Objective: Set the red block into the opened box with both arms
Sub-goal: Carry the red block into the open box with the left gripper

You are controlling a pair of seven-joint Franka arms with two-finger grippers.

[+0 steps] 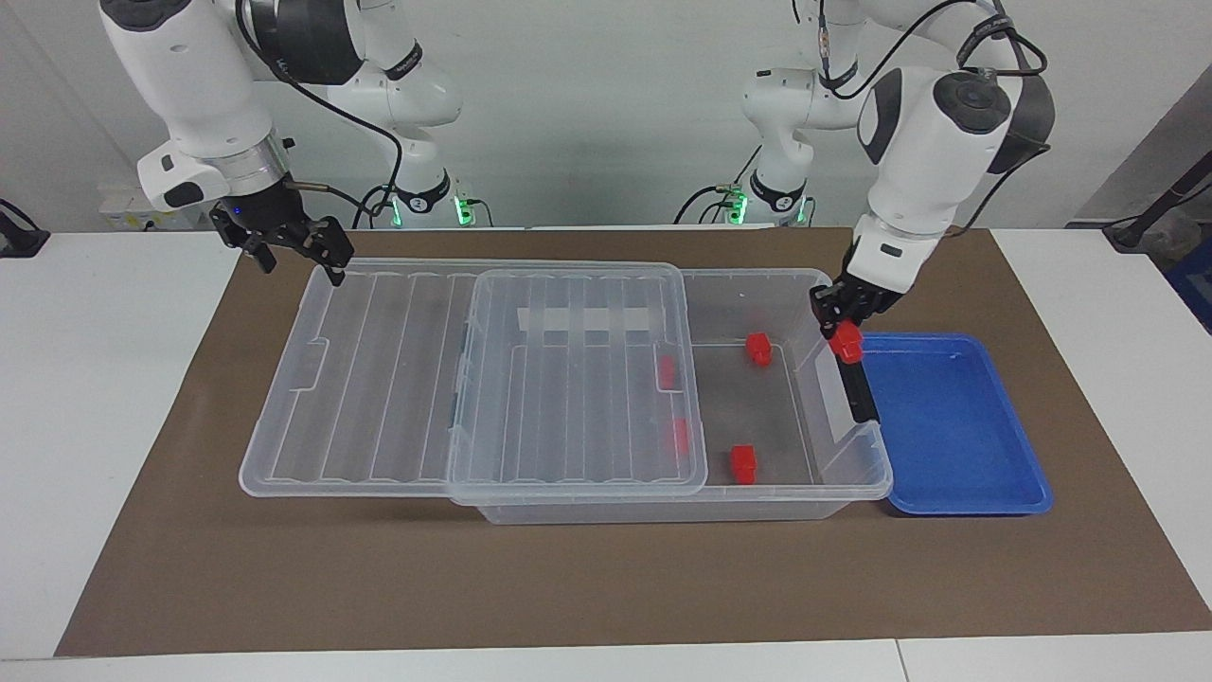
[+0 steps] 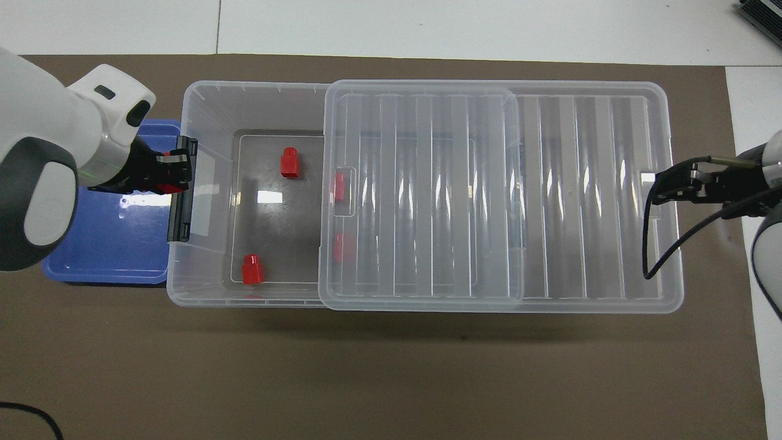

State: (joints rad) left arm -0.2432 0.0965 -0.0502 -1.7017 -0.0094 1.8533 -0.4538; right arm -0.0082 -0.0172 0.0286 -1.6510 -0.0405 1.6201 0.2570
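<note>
The lid has a ribbed top far wider than my fingers, so my right gripper should grab the lid next by its thin overhanging end rim [image 2: 675, 223].
My left gripper [image 1: 842, 325] [image 2: 175, 176] is shut on a red block [image 1: 847, 345] [image 2: 162, 187] and hangs over the black handle [image 1: 855, 374] at the box's end, beside the blue tray. The clear box [image 1: 757, 275] [image 2: 244, 88] lies open at that end. Its ribbed lid [image 1: 379, 379] [image 2: 580, 183] is slid toward the right arm's end. Two red blocks [image 1: 757, 348] [image 1: 743, 464] lie on the open floor of the box. Two more [image 1: 668, 372] [image 1: 679, 436] show through the lid. My right gripper [image 1: 295, 260] [image 2: 657, 188] is open over the lid's outer end.
A shallow blue tray [image 1: 956, 436] [image 2: 104, 256] stands against the box's handle end, with no blocks in it. Everything rests on a brown mat [image 1: 606, 578] over a white table.
</note>
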